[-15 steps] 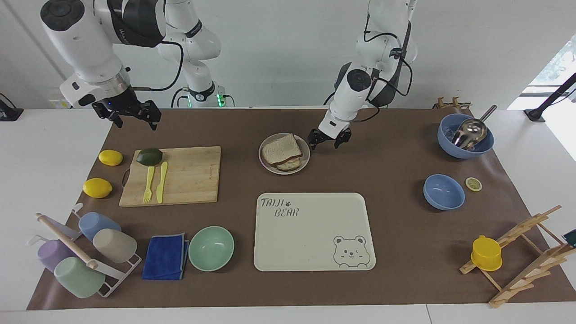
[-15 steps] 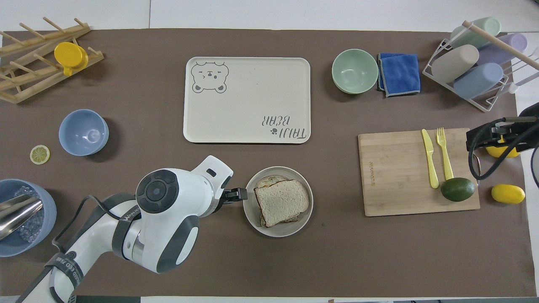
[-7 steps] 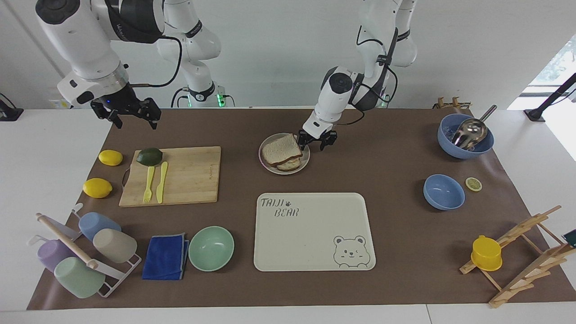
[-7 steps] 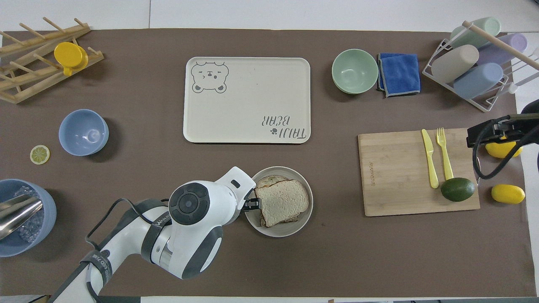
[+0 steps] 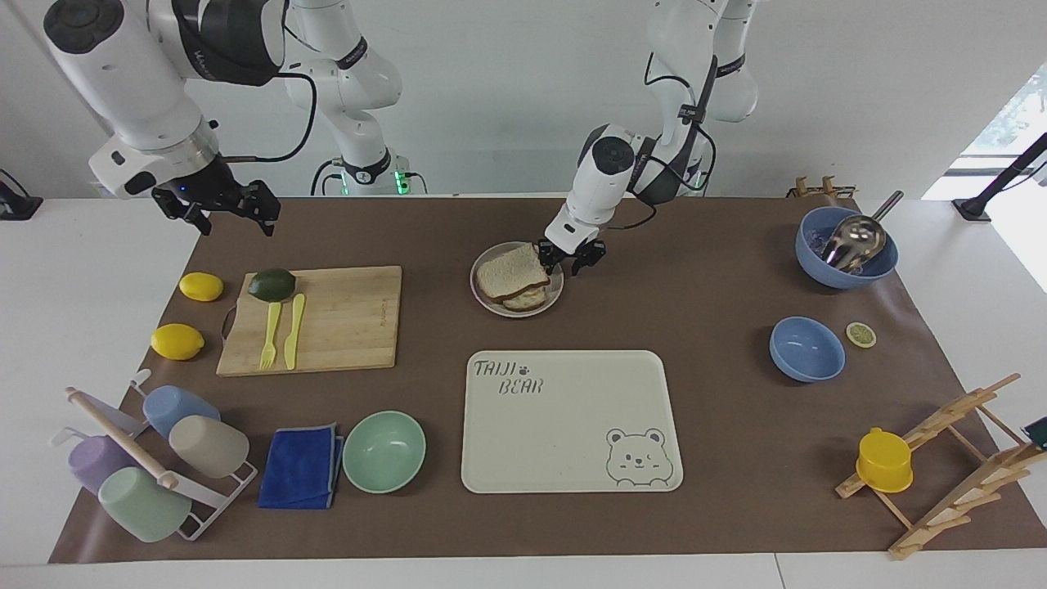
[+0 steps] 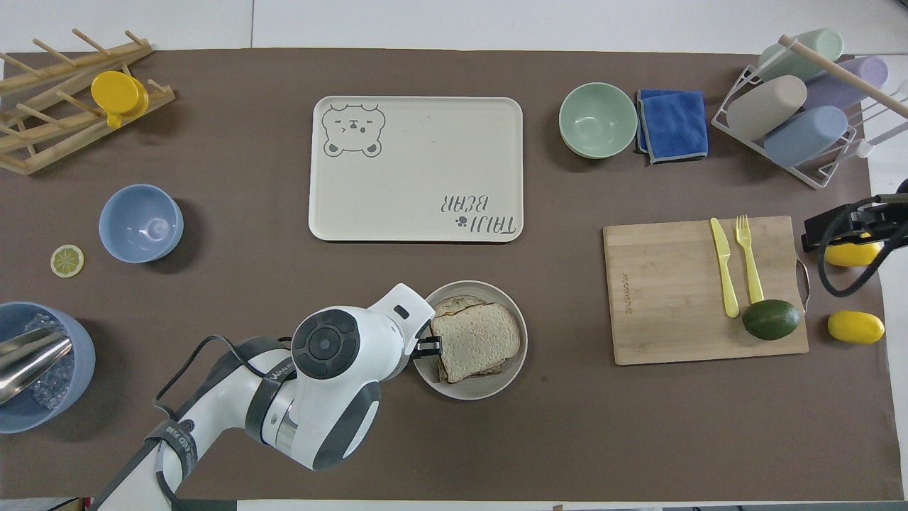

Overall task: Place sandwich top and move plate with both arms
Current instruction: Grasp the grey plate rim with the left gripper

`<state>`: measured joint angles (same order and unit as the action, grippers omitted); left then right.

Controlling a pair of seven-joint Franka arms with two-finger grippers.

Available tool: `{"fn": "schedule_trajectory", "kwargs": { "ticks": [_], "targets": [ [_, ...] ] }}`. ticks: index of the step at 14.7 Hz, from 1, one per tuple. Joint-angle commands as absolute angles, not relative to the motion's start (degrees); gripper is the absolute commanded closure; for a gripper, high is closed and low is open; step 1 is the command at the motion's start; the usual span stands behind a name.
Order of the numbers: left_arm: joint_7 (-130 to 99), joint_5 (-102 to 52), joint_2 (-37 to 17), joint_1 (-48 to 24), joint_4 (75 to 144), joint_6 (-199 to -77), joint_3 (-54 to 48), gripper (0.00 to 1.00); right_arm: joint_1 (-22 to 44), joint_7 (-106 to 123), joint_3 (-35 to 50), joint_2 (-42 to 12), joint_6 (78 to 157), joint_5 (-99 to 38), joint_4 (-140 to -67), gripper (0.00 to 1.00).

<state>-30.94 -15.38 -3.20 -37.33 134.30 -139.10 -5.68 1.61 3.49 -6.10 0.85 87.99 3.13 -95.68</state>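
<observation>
The small round plate should be grabbed by its rim with my left gripper next, to move the sandwich over to the bear-printed tray.
The sandwich top, a brown bread slice, lies on a lower slice with egg on the small round plate. It also shows in the overhead view on the plate. My left gripper is low at the plate's rim, on the side toward the left arm's end. It is open, with one finger by the bread's edge and the other outside the rim. In the overhead view only its tip shows. My right gripper is open and empty, held up over the mat's edge nearest the right arm, by the cutting board and lemons.
A cream bear-printed tray lies farther from the robots than the plate. A cutting board with yellow cutlery and an avocado lies toward the right arm's end, with two lemons, a mint-green bowl, a cloth and a cup rack. Blue bowls and wooden racks stand at the left arm's end.
My left gripper has moved in from beside the plate to its rim, next to the bread. My right gripper has drifted slightly outward toward the right arm's end of the table.
</observation>
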Motion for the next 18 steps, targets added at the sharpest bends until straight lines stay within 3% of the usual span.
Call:
{"fn": "schedule_trajectory", "kwargs": {
  "ticks": [1,4,7,12,18],
  "targets": [
    [-31.03,-17.22,-3.25,-38.93,134.91,-140.36,-4.83,0.54,0.62,4.83,-5.10,0.18,86.92,1.49,-94.22,0.00],
    [-31.03,-17.31,-3.43,-39.29,134.91,-140.36,-4.83,0.65,0.70,4.75,-5.10,0.18,87.36,1.58,-94.13,0.00],
    [-31.03,-17.31,-3.87,-39.37,134.91,-140.36,-4.83,0.67,0.70,4.14,-5.01,0.00,87.01,1.58,-93.87,0.00],
    [-30.94,-17.31,-3.87,-39.29,134.91,-140.36,-4.83,1.00,1.41,2.02,-5.80,0.18,87.63,1.41,-93.87,0.00],
    [-30.32,-19.33,-3.96,-37.89,132.99,-139.05,-4.83,1.00,1.76,2.02,-5.10,1.05,86.92,1.49,-94.75,0.00]
  ]
}}
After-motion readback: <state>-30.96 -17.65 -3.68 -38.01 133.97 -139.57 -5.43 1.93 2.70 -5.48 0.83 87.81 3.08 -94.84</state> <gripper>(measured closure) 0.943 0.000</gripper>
